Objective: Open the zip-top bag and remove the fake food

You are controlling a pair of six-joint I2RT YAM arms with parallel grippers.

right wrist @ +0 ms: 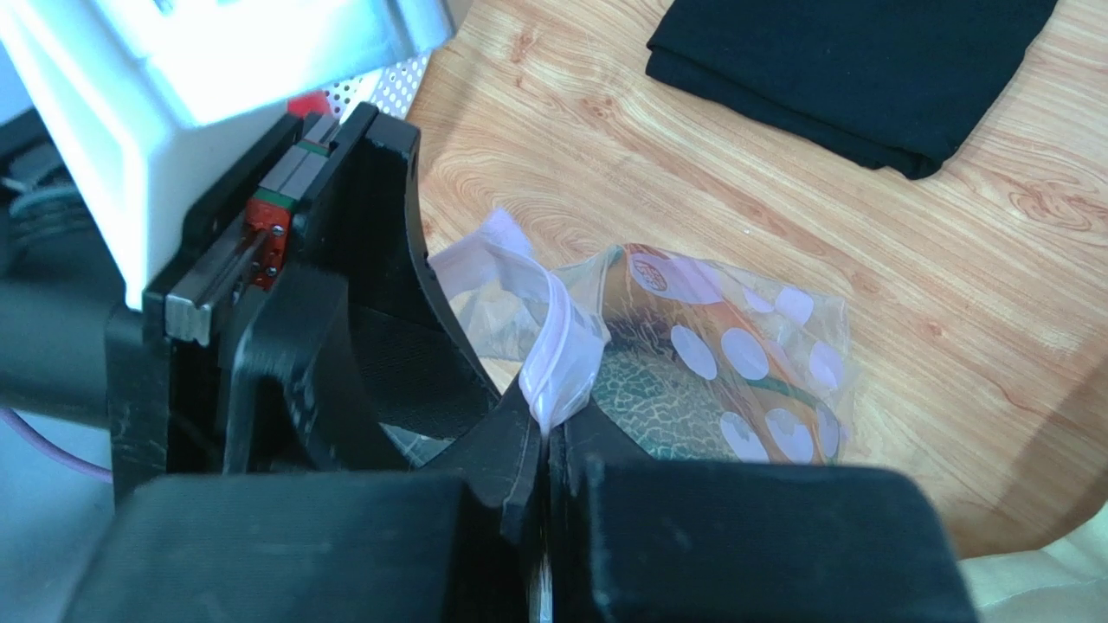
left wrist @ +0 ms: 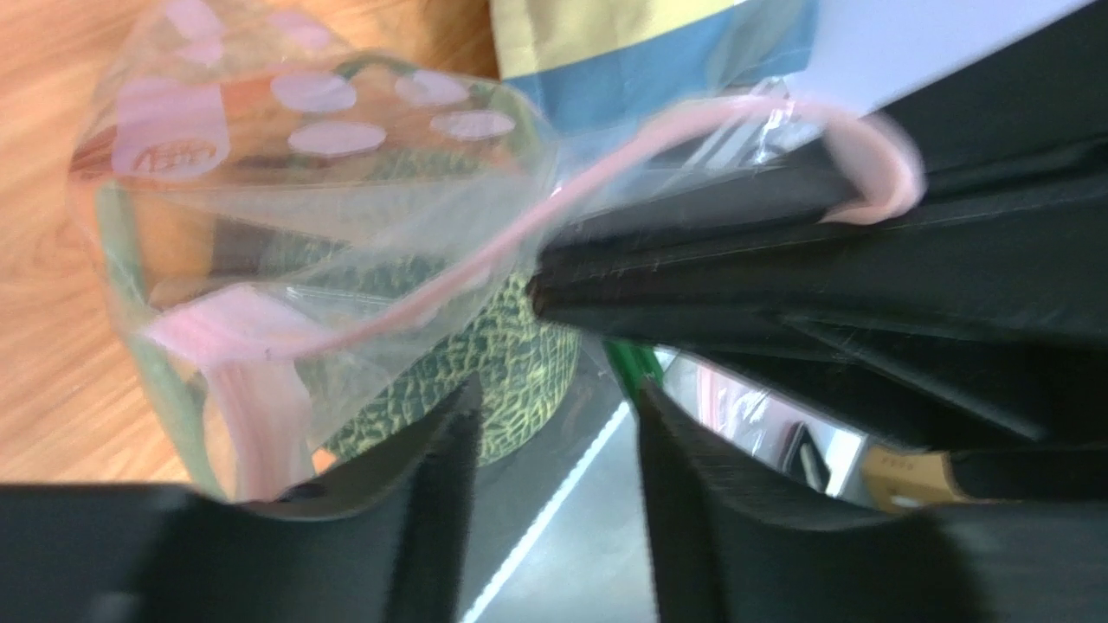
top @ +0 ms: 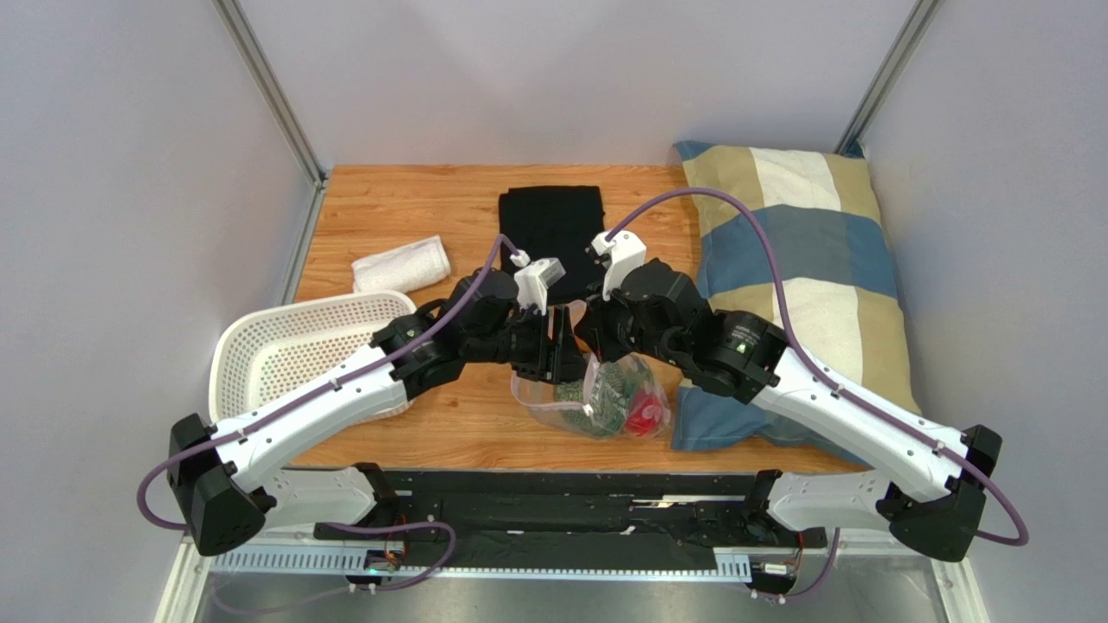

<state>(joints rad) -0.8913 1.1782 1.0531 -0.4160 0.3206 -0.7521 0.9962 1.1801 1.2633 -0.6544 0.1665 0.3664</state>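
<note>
The left gripper grabs the zip-top bag's pinkish zip strip next, opposite my right gripper, to spread the bag's opening for removing fake food.
The zip-top bag [top: 592, 400] lies crumpled on the wooden table between both arms, clear with pale pink dots. Inside it are fake food pieces: a red fruit [top: 644, 418] and a green netted piece [left wrist: 520, 377] [right wrist: 676, 409]. My right gripper [right wrist: 546, 435] is shut on the bag's pinkish zip strip [right wrist: 562, 351] and holds it up. The same strip [left wrist: 546, 214] arcs across the left wrist view into the right gripper's black fingers [left wrist: 728, 279]. My left gripper [left wrist: 553, 415] is at the bag's mouth, jaws apart, with nothing visibly clamped. Its left finger [left wrist: 429, 480] is against the plastic edge.
A white perforated basket [top: 293, 351] stands at the left under the left arm. A rolled white towel [top: 401, 265] and a folded black cloth [top: 553, 223] [right wrist: 858, 65] lie behind. A plaid pillow [top: 793, 260] covers the right side.
</note>
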